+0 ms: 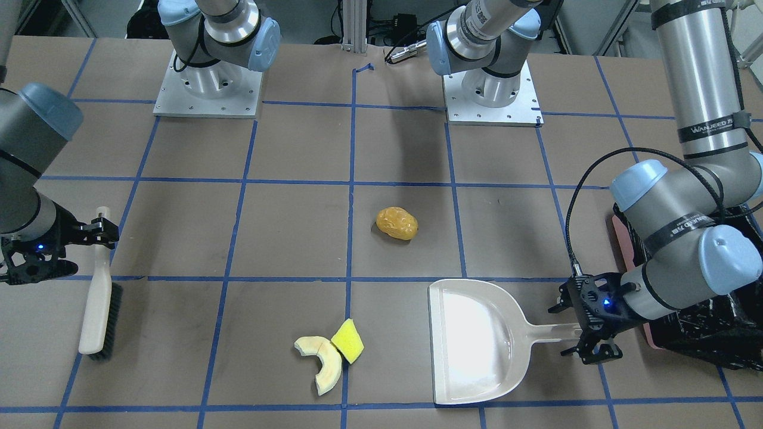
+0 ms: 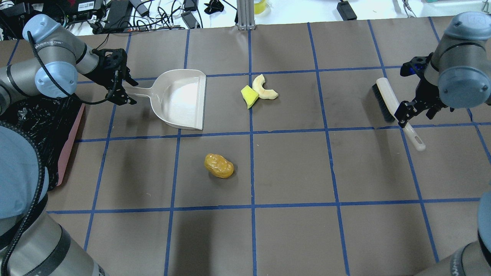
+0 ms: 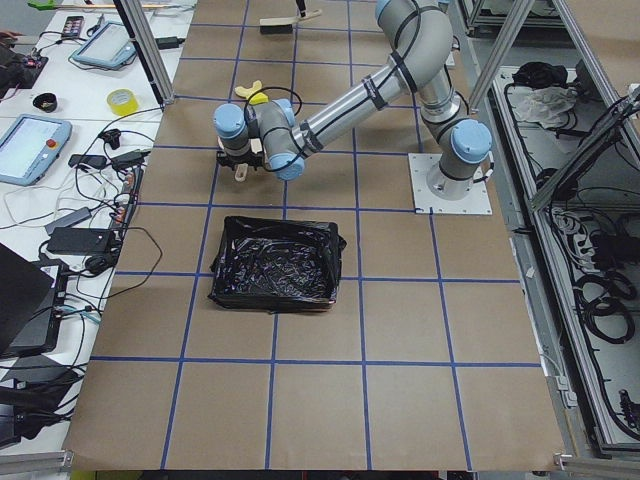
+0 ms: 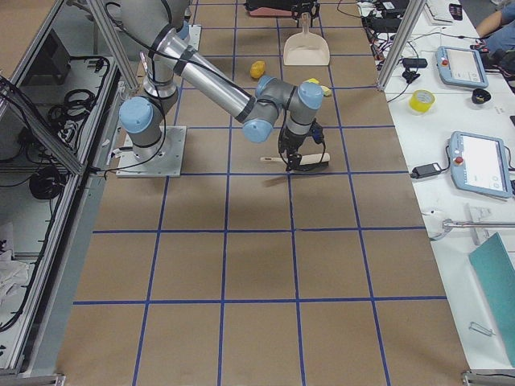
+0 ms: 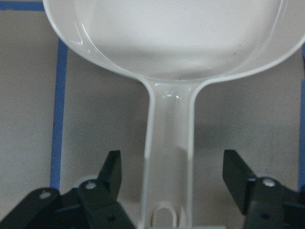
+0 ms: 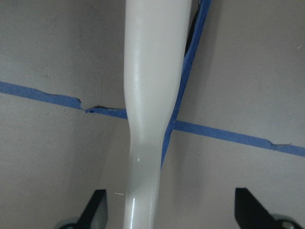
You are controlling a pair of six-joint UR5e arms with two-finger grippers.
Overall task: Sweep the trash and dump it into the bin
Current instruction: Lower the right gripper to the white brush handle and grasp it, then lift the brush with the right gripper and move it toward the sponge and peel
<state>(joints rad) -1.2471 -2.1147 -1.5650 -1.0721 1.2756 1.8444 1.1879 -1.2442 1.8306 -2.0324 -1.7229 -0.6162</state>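
Note:
The dustpan has to catch the swept trash and dump it into the bin (image 1: 697, 322), so my left gripper should grab it by its handle (image 1: 552, 332) next.
The trash lies on the brown table: an orange-yellow potato-shaped lump (image 1: 397, 223) (image 2: 218, 166), a pale cream crescent (image 1: 325, 360) (image 2: 264, 89) and a yellow-green wedge (image 1: 347, 341) (image 2: 249, 96) that touches the crescent. The off-white dustpan (image 1: 477, 339) (image 2: 180, 99) lies flat. My left gripper (image 2: 128, 92) (image 5: 174, 174) is open, its fingers on either side of the dustpan handle without touching it. My right gripper (image 2: 414, 115) (image 6: 171, 207) is open astride the handle of a hand brush (image 1: 98, 304) (image 2: 387, 99). The black-lined pink bin (image 3: 275, 262) (image 2: 71, 145) sits under my left arm.
Blue tape lines grid the table. The two arm bases (image 1: 208, 89) stand at the robot side. Cables and gear lie past the far table edge (image 2: 153, 11). The lump sits about one grid square from the dustpan mouth.

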